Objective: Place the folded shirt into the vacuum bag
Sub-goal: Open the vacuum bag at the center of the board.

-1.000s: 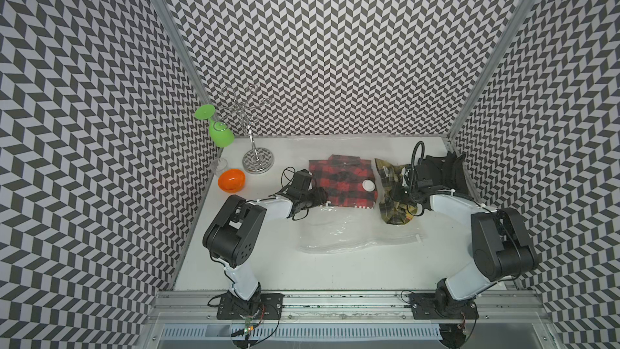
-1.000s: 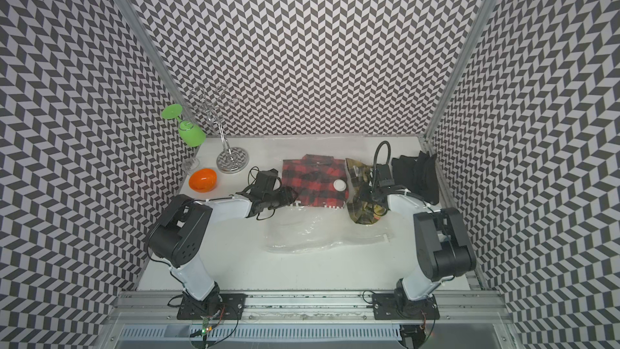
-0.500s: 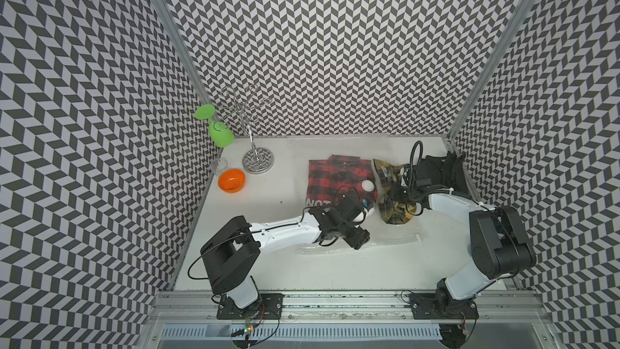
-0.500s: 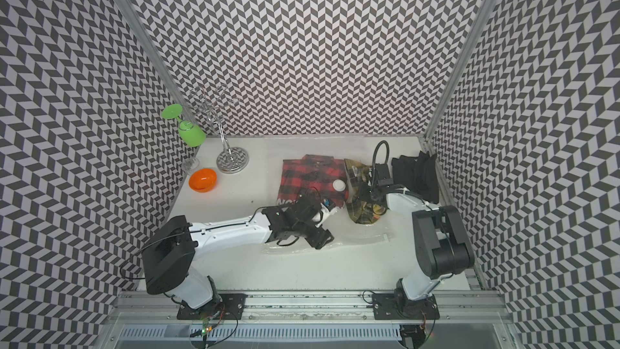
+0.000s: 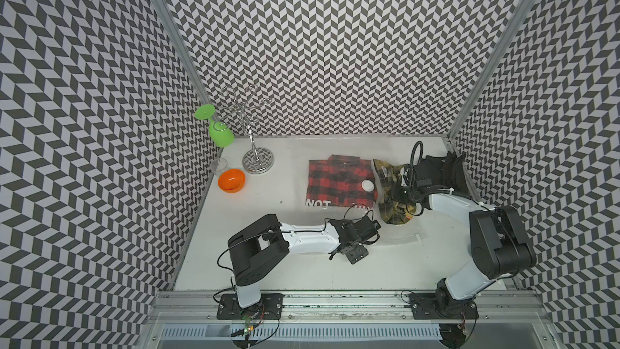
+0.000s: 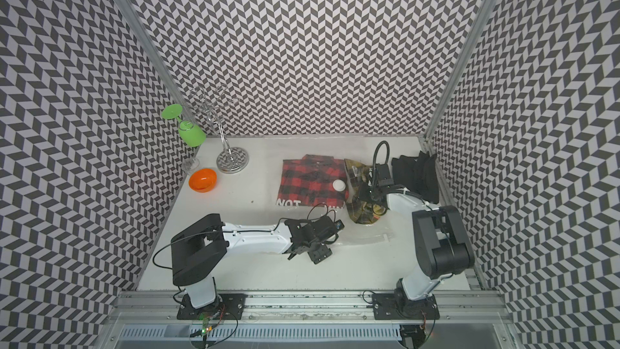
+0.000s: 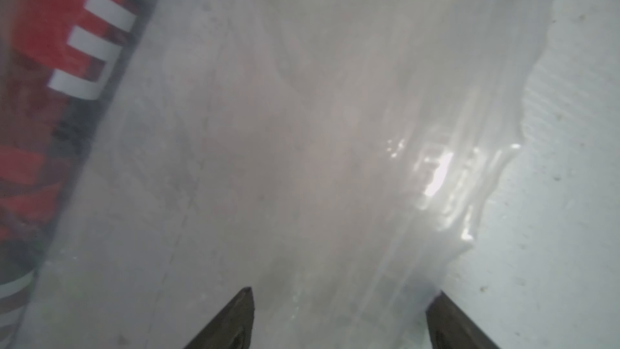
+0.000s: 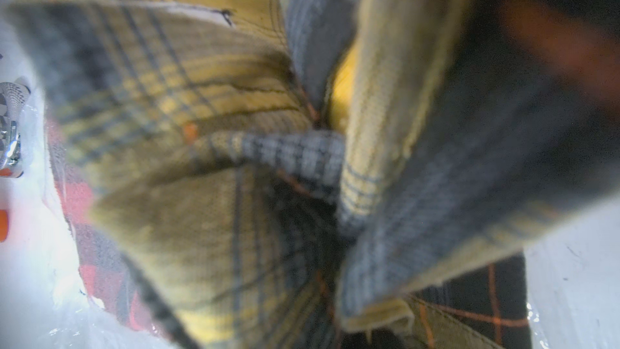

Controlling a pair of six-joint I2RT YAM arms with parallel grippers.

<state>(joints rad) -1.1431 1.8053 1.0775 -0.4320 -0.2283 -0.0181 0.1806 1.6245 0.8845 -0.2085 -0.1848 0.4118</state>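
Observation:
My left gripper will next grab the crinkled plastic edge of the vacuum bag's near part, to keep the bag's opening open for the folded shirt (image 5: 391,209).
The vacuum bag (image 5: 397,237) lies crinkled across the table's middle, its white valve cap (image 5: 367,185) over a red plaid shirt (image 5: 339,179) that shows through the plastic. My left gripper (image 5: 375,226) hovers low over the bag's near part (image 7: 335,129), open, with nothing between its dark fingertips (image 7: 246,297). The folded shirt (image 5: 391,209), yellow-olive plaid, is bunched at the bag's right side. My right gripper (image 5: 401,194) is buried in it and shut on it. In the right wrist view the shirt (image 8: 201,229) fills the frame and hides the fingers.
An orange bowl (image 5: 231,180), a small clear glass (image 5: 219,164) and a chrome rack (image 5: 257,161) holding a green glass (image 5: 221,132) stand at the back left. Black garments (image 5: 443,172) lie against the right wall.
My left arm swung from the red shirt's left side round to the bag's near edge, and its gripper opened wider. The right arm and the yellow-olive shirt stayed put.

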